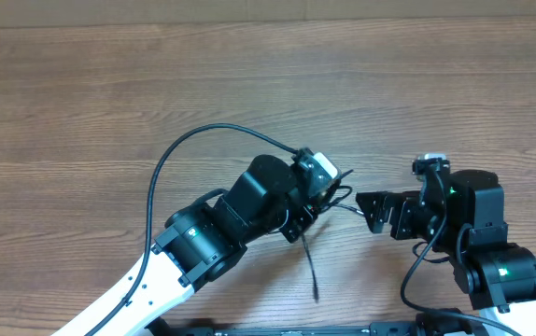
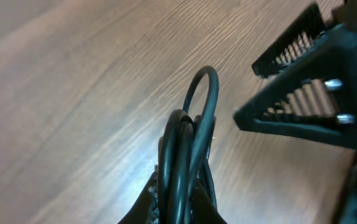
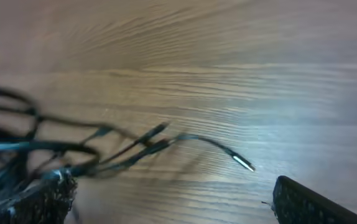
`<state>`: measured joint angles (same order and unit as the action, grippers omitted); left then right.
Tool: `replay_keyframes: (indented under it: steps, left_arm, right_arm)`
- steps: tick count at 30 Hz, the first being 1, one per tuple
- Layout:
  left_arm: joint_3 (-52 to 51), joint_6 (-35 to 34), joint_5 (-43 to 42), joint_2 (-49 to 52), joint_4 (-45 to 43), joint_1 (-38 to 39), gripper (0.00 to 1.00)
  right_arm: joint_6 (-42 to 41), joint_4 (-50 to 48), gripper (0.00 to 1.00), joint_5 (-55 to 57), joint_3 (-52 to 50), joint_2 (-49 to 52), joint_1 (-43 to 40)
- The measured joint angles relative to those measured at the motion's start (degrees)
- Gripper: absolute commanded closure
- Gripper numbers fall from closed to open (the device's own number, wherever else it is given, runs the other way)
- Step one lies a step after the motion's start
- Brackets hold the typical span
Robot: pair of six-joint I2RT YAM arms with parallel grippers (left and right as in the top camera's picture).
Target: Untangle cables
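I will next grab the cables with my right gripper by their looped parts on the side facing it. This will leave my left gripper free to grab them again and untangle them.
A bunch of thin black cables (image 1: 341, 195) sits near the table's middle, and one strand (image 1: 311, 266) trails toward the front edge. My left gripper (image 1: 315, 209) is shut on the bunch. In the left wrist view several strands (image 2: 188, 155) run up from between the fingers (image 2: 181, 208) and one forms a loop (image 2: 207, 87). My right gripper (image 1: 366, 213) is open and empty just right of the bunch, facing it. In the right wrist view the cables (image 3: 73, 152) lie ahead on the left of the open jaws (image 3: 178, 205). One silvery-tipped plug end (image 3: 244, 163) lies between the jaws' line.
The wooden table (image 1: 109, 93) stretches to the far edge. The left arm's thick black cable (image 1: 179, 149) arches over the table. The right gripper's open fingers (image 2: 309, 81) show close at the upper right of the left wrist view.
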<state>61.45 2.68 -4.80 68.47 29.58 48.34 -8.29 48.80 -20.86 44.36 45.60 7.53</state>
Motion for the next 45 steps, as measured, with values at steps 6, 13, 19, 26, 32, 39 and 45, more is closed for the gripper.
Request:
replay_keyframes:
  steps: [6, 13, 19, 26, 32, 39, 45]
  left_arm:
    - [0.00, 14.23, 1.05, 0.00, 4.74, 0.00, 0.96]
    - [0.00, 22.82, -8.66, 0.00, 4.68, -0.07, 0.96]
    - [0.00, 29.55, -21.20, 0.00, 2.99, -0.07, 0.96]
    - [0.00, 26.21, -14.12, -0.09, 1.27, 0.33, 0.95]
    - [0.00, 16.96, -9.92, -0.13, 0.42, 0.59, 0.30]
    - [0.98, 3.48, -0.44, -3.96, 0.00, -1.75, 0.04]
    - [1.66, -12.11, 2.01, -10.62, 7.43, -11.34, 0.05]
  right_arm:
    - [11.74, 0.57, 0.00, -13.11, 0.00, 0.00, 0.00]
    - [21.68, 0.76, 0.00, -25.18, 0.00, 0.00, 0.00]
    - [27.04, 0.33, 0.83, -32.92, 0.00, 0.00, 0.00]
    - [29.22, 0.09, 0.96, -36.13, 0.00, 0.04, 0.07]
    - [28.89, -0.57, 0.96, -35.85, 0.00, 0.24, 0.00]
    - [10.36, -15.17, 0.96, -33.40, 0.00, 0.31, 0.00]
    - [-9.07, -26.10, 0.96, -30.56, 0.00, 0.31, 0.00]
